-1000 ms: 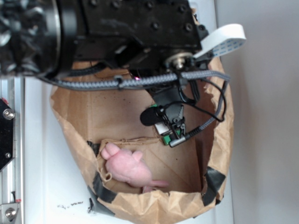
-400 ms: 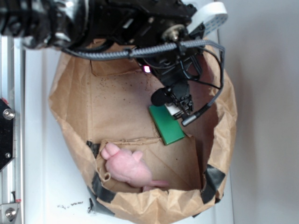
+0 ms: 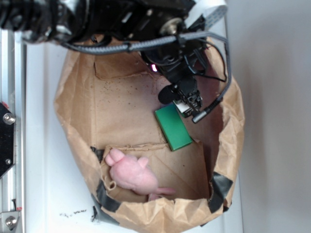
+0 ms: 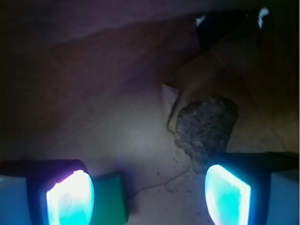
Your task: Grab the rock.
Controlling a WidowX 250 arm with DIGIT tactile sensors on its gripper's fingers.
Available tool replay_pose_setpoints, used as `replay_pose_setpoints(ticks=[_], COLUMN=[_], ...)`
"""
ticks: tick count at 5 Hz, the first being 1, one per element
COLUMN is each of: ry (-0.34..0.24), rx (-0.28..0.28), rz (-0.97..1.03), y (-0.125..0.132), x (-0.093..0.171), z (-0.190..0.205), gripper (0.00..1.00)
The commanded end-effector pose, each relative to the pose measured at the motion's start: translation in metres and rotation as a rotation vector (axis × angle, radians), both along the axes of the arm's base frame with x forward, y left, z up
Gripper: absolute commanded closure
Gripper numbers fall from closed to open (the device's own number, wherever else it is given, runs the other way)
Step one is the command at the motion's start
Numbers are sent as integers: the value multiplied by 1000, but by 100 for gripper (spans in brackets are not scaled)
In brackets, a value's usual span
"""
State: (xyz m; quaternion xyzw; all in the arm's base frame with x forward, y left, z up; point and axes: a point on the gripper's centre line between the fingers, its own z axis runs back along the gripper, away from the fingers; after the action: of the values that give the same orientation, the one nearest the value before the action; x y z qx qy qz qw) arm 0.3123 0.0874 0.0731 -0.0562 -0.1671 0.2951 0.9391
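My fingers are still short of the lumpy rock, which lies ahead of them in the wrist view. It isn't time to close yet: my gripper should lower about 4 cm and move about 3 cm across toward the rock first, then close on it.
In the wrist view the rock, a lumpy grey-brown speckled stone, lies on the paper floor just ahead of my right finger pad. My gripper is open, with only bare paper between the glowing pads. A corner of the green block shows beside the left pad. From the exterior view my gripper hangs inside the brown paper bag, above the far end of the green block. The rock is hidden there behind the arm.
A pink plush toy lies at the bag's near end, on top of a folded paper flap. The bag's crumpled walls rise on all sides. Cables loop off the wrist by the right wall. A metal rail runs on the left.
The arm has drawn back toward the bag's far end, uncovering the whole green block. In the last half second it only shifted slightly.
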Motion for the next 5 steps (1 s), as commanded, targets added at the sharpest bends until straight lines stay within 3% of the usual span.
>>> replay_pose_setpoints(ticks=[1,2,4,5], ry=[-20,34,47,23], rx=[61,87,135,138], rz=[138,201,248,253], y=[14,14,14,13], x=[10,5,9,15], z=[11,11,4,-4], gripper=[0,0,0,0])
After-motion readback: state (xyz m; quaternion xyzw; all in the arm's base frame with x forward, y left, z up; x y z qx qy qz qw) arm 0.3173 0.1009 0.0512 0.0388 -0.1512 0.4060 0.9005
